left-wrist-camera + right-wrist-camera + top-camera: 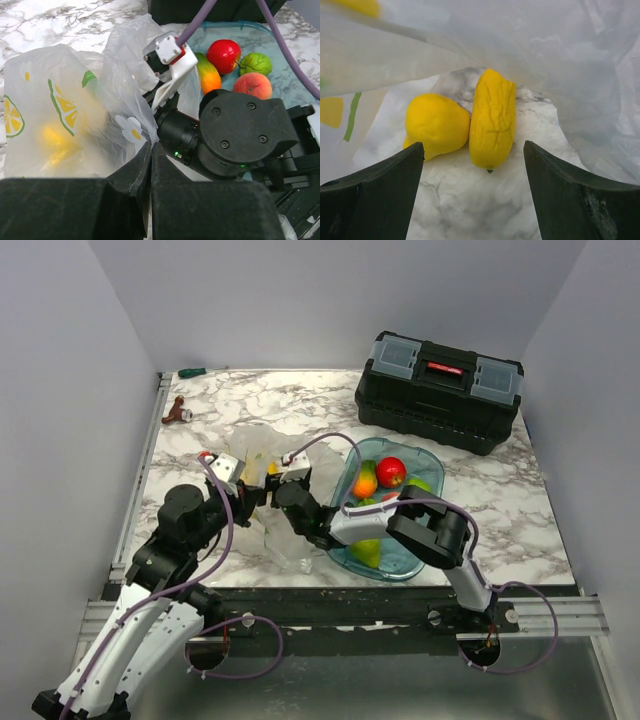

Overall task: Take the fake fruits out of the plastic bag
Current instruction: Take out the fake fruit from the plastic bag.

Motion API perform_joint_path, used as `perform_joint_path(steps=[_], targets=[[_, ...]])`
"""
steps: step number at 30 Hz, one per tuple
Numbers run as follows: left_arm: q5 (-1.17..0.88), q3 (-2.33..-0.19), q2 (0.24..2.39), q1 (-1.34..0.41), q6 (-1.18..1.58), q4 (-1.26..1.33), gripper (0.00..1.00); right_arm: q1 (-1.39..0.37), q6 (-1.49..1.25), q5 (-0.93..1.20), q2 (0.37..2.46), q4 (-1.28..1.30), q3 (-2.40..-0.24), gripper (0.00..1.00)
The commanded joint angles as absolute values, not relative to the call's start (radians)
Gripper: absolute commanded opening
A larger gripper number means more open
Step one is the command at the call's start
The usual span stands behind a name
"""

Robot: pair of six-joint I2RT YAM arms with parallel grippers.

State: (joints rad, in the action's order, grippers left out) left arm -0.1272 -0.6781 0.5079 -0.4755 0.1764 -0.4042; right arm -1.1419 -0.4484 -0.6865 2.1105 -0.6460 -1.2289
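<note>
The yellow banana [492,117] needs to come out of the plastic bag. My right gripper will pick it up next by its dark-tipped end [490,157].
The plastic bag [262,455] with lemon-slice print lies left of the tray; it also fills the left half of the left wrist view [65,115]. My left gripper [150,152] is shut on the bag's edge and holds its mouth up. My right gripper [472,165] is open inside the bag, its jaws wide apart just short of a yellow lemon [436,124] and a yellow banana [492,117] lying side by side on the marble. In the blue-tinted tray [405,574] lie a red apple [391,471], a peach [252,85], a lime [256,63] and a green pear [366,552].
A black toolbox [438,390] stands at the back right. A small brown object [178,412] and a green screwdriver [190,372] lie at the back left. The right arm's wrist [240,135] crosses close in front of the left gripper.
</note>
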Motion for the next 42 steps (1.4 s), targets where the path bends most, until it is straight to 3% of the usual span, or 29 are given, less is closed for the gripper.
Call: perform_joint_path(steps=[1,9,20,27,32,42], targets=[[-0.184,-0.689,0.523,-0.480,0.181,-0.375,0.00,-1.131,-0.416,-0.629,2.187,-0.718,-1.282,0.83],[-0.243,-0.690,0.545,-0.486,0.187,-0.365,0.00,-1.120,-0.415,-0.630,2.352,-0.606,-1.474,0.82],[-0.223,-0.685,0.514,-0.491,0.187,-0.368,0.00,-1.101,-0.436,-0.648,2.374,-0.516,-1.491,0.51],[-0.181,-0.689,0.517,-0.491,0.190,-0.382,0.00,-1.100,-0.424,-0.632,2.245,-0.493,-1.416,0.23],[-0.162,-0.695,0.526,-0.492,0.190,-0.387,0.00,-1.101,-0.435,-0.594,2.108,-0.500,-1.316,0.14],[-0.120,-0.695,0.520,-0.491,0.188,-0.395,0.00,-1.100,-0.521,-0.464,1.914,-0.470,-1.142,0.06]])
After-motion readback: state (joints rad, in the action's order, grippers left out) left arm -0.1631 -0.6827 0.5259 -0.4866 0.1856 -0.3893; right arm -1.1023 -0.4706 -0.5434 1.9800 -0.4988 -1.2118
